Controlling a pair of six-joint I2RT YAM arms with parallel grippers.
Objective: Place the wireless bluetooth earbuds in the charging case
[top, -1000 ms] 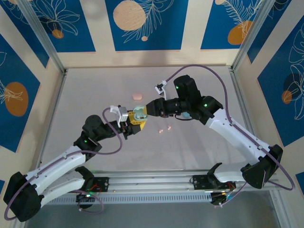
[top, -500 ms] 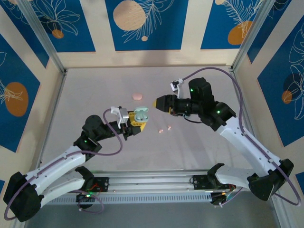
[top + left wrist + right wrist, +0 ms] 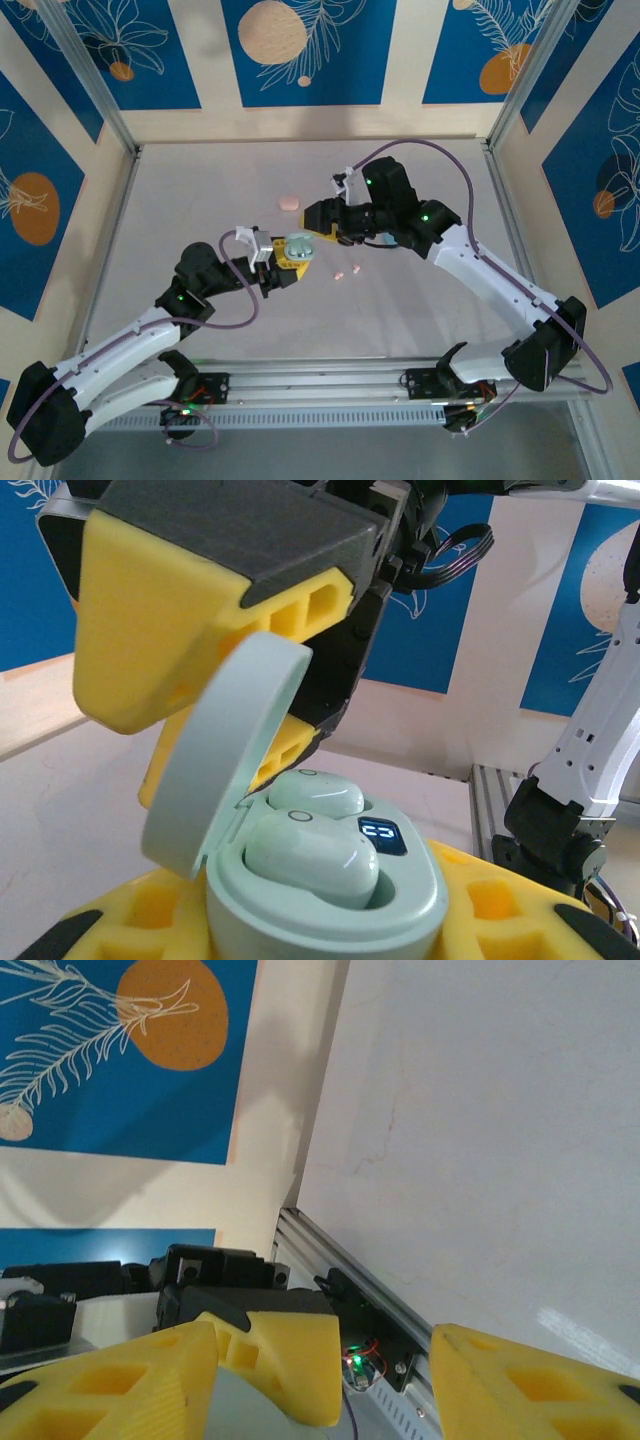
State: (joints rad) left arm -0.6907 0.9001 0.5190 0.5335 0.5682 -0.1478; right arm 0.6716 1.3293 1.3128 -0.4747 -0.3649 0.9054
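The robot's right gripper will next grab the charging case across its lid and base, to close the case over the earbuds and place it.
A pale mint charging case sits between the yellow fingers of my left gripper, which is shut on it. Two mint earbuds lie in its wells beside a lit display. The lid is tipped partway down over them. My right gripper is open and hovers just above and behind the case, one yellow finger close over the lid. Two pink earbuds lie on the table to the right of the case.
A small pink case rests on the table beyond the grippers. The aluminium rail runs along the near edge, and frame posts stand at the back corners. In the right wrist view, the left gripper's finger sits between my right fingers.
The right gripper pulled away to the right, then came back over the mint case. The case lid has gone from standing open to tipped partway down. The left arm barely moved.
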